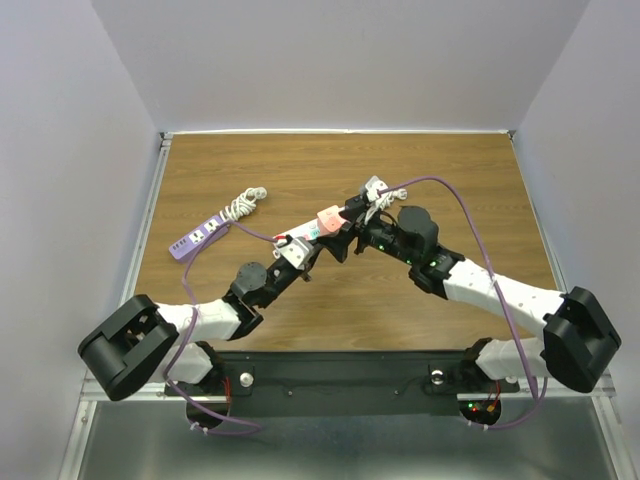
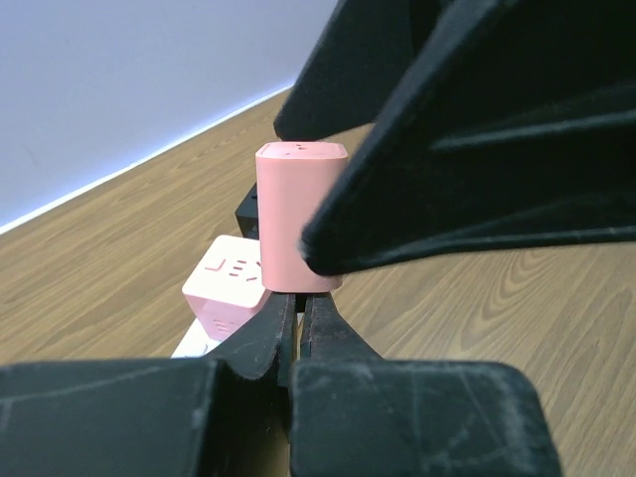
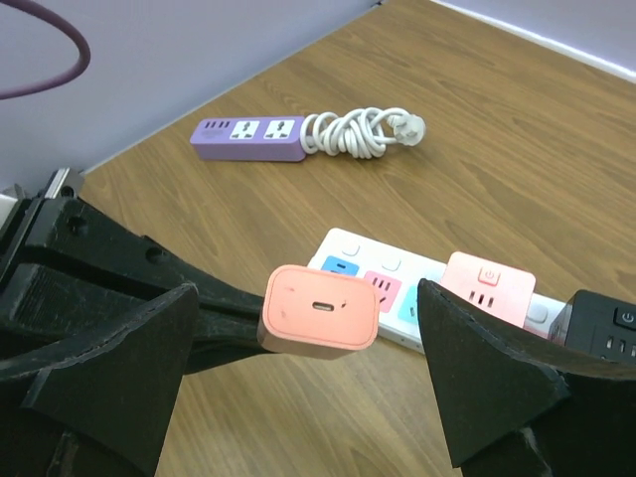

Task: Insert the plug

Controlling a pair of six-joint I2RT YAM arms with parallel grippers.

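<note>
The robot's right gripper will next grab the plug by its opposite sides near the port side (image 3: 320, 310), so the plug's bottom stays free to go into the white power strip (image 3: 350, 250).
The plug (image 3: 320, 310) is a pink charger block, its port face turned toward the right wrist camera. My left gripper (image 2: 296, 310) is shut on its underside and holds it above the table; in the top view the plug (image 1: 328, 221) sits at mid-table. My right gripper (image 3: 308, 288) is open, one finger on each side of the plug, apart from it. Below lies a white power strip (image 3: 350, 250) with coloured sockets, a pale pink cube (image 3: 487, 286) plugged into it. In the left wrist view the plug (image 2: 298, 214) stands upright above that cube (image 2: 227, 283).
A purple power strip (image 1: 197, 238) with a coiled white cord (image 1: 243, 203) lies at the left of the table. A black block (image 3: 608, 333) sits at the right end of the white strip. A purple cable (image 1: 470, 215) arcs over the right arm.
</note>
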